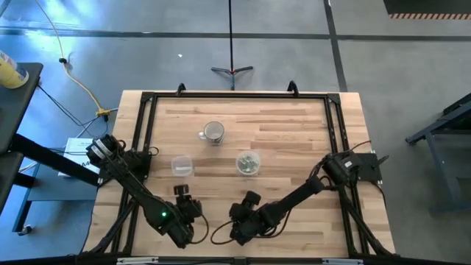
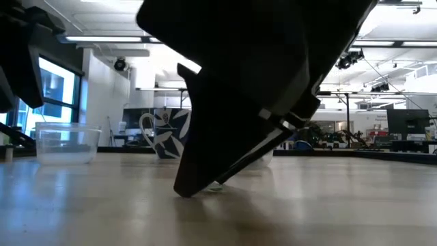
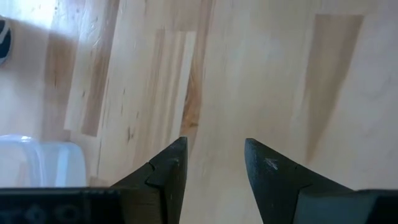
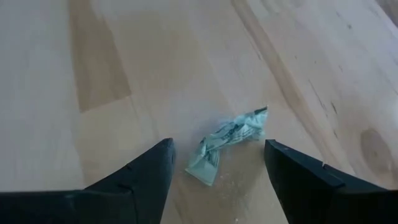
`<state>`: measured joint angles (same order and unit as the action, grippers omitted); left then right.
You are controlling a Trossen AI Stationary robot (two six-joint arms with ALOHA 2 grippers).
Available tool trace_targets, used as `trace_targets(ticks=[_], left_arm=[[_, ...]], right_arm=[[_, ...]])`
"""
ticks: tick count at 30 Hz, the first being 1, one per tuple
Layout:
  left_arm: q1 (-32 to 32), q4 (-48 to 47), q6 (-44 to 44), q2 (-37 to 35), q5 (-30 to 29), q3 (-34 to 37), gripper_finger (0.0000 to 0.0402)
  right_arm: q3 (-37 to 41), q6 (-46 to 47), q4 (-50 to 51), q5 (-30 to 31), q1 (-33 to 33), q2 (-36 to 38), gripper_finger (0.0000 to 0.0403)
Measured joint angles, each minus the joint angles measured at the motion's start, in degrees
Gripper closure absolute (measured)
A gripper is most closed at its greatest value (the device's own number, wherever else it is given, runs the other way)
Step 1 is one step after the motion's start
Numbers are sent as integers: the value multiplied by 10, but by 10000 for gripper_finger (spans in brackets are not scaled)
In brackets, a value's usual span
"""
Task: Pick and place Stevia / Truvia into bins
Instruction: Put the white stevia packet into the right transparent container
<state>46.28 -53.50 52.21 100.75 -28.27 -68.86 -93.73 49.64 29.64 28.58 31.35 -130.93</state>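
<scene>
Next, the right gripper picks up the crumpled sachet by its flared pale end [image 4: 203, 168]. Then it adds the sachet to the round tub.
One crumpled pale green and white sachet [image 4: 227, 146] lies flat on the wood between the fingers of my right gripper [image 4: 217, 158]. That gripper is open, pointing down, with a finger on either side of the sachet and apart from it. In the high view my right gripper [image 1: 239, 224] sits near the table's near edge and hides the sachet. In the low view a sliver of the sachet [image 2: 215, 186] shows beside the dark finger [image 2: 198, 171]. My left gripper [image 3: 214, 155] is open over bare wood, next to the squarish tub [image 3: 37, 165]. The round tub [image 1: 248, 163] holds several sachets.
A patterned mug [image 1: 213, 132] stands toward the far side, left of centre. The squarish tub [image 1: 182, 165] sits just beyond my left gripper [image 1: 182, 193]. A black frame [image 1: 235, 96] runs around the table top. Bare wood lies to the right of the round tub.
</scene>
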Motion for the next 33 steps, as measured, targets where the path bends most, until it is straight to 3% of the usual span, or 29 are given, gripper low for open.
trace_targets(ticks=[5,19,25,28,33], left_arm=[[0,-7,-2,0,0,0,208],[-1,-5,-7,0,-6,0,208],[-2,-4,-7,0,-8,0,208],[-9,0,-7,0,-8,0,208],[-27,19,-7,0,-6,0,208]], right_arm=[[-6,1,12,-8,-1,-4,186],[25,12,16,-12,-33,1,391],[30,-5,58,9,-34,38,400],[31,8,122,58,-30,77,399],[29,39,250,89,-38,139,401]])
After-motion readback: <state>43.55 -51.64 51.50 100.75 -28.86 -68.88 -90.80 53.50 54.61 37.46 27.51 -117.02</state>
